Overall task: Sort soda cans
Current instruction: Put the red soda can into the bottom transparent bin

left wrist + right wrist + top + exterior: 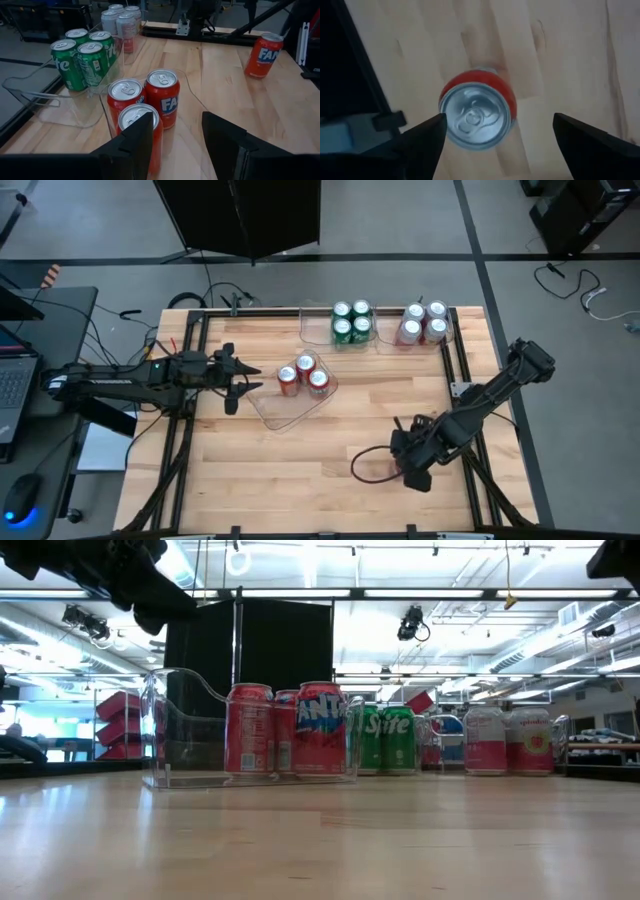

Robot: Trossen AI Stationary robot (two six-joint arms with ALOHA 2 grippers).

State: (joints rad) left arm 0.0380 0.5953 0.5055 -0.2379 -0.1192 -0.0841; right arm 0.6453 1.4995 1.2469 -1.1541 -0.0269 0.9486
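The soda can should be sorted into the clear bin [283,412] of red cans, so my right gripper should reach it and grab it by its red sides.
One red soda can [477,117] stands upright on the bare table; the left wrist view shows it as well [263,55]. My right gripper [498,120] hangs over it, pointing down, open, with a finger on either side of the silver top and not touching it. In the high view this gripper [413,465] hides the can. Three red cans [303,374] stand in a clear bin [283,412]. My left gripper [177,145] is open and level just left of that bin, touching nothing, and shows in the high view too [238,380]. Several green cans [352,323] and several silver-white cans [424,323] stand in two partly empty bins at the far edge.
The red cans' bin lies at a slant near the table's middle, its near half free. A dark cable loop [368,465] sticks out from my right gripper, above the wood. Black frame rails [460,370] run along the table's sides. Bare wood spans the near half.
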